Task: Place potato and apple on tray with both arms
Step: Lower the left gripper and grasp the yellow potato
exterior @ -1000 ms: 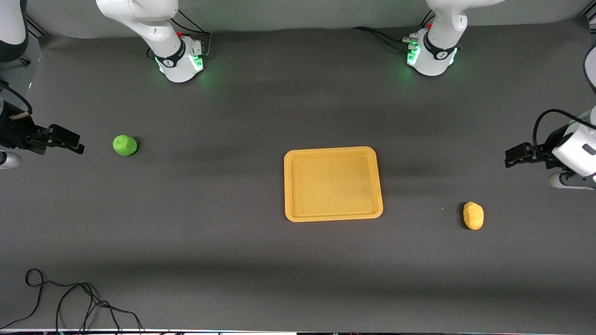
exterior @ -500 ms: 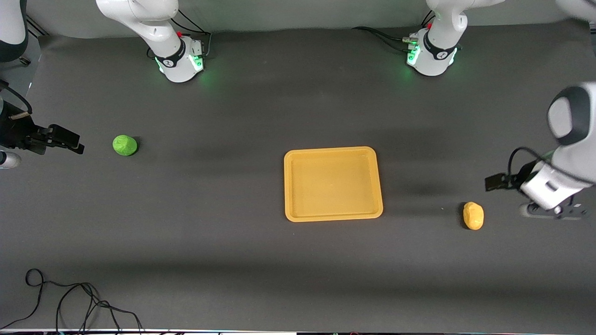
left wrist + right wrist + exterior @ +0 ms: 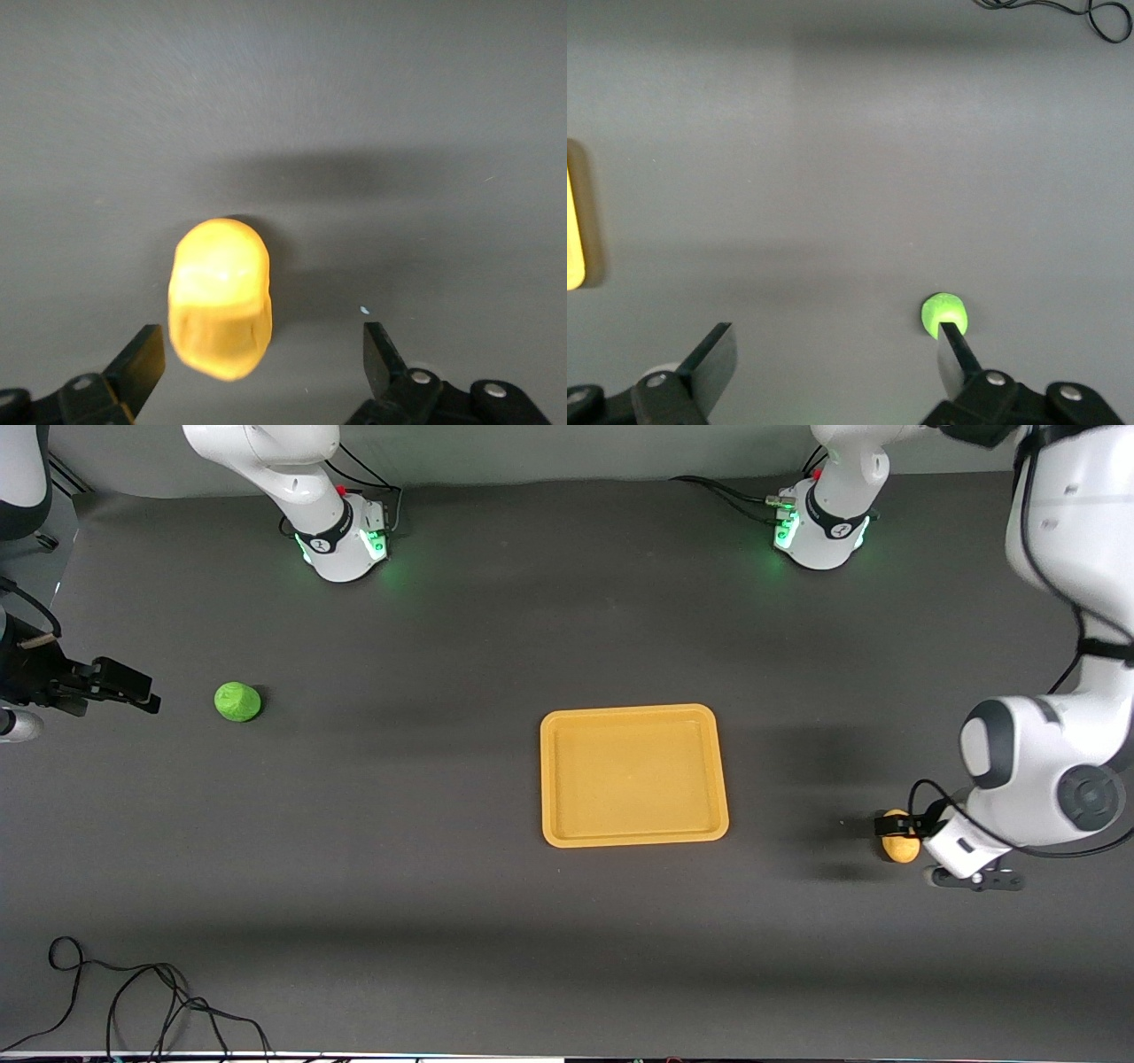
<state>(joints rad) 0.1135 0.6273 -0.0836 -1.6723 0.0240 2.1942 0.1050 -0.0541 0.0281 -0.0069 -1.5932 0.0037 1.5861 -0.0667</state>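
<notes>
My left gripper should line up and go lower before it closes on the yellow potato [image 3: 899, 849] [image 3: 220, 297]. My fingers are above the potato and off its centre.
The yellow-orange potato [image 3: 903, 851] lies on the dark table toward the left arm's end, nearer the front camera than the tray [image 3: 634, 834]. My left gripper [image 3: 893, 826] is low over the potato and open. In the left wrist view the potato [image 3: 220, 297] sits between the spread fingers, close to one fingertip [image 3: 143, 354], untouched. The green apple [image 3: 237, 701] lies toward the right arm's end. My right gripper [image 3: 133, 691] hovers open beside the apple, apart from it. In the right wrist view the apple [image 3: 943, 310] shows past one fingertip [image 3: 953, 347].
The tray is empty in the table's middle; its edge shows in the right wrist view [image 3: 574, 239]. A loose black cable [image 3: 133, 1001] lies at the front corner by the right arm's end. The two arm bases [image 3: 341, 545] [image 3: 819, 536] stand along the table's back edge.
My left arm has swung toward the front camera and lowered, bringing its gripper from beside the table's end to over the potato. The right gripper has barely moved.
</notes>
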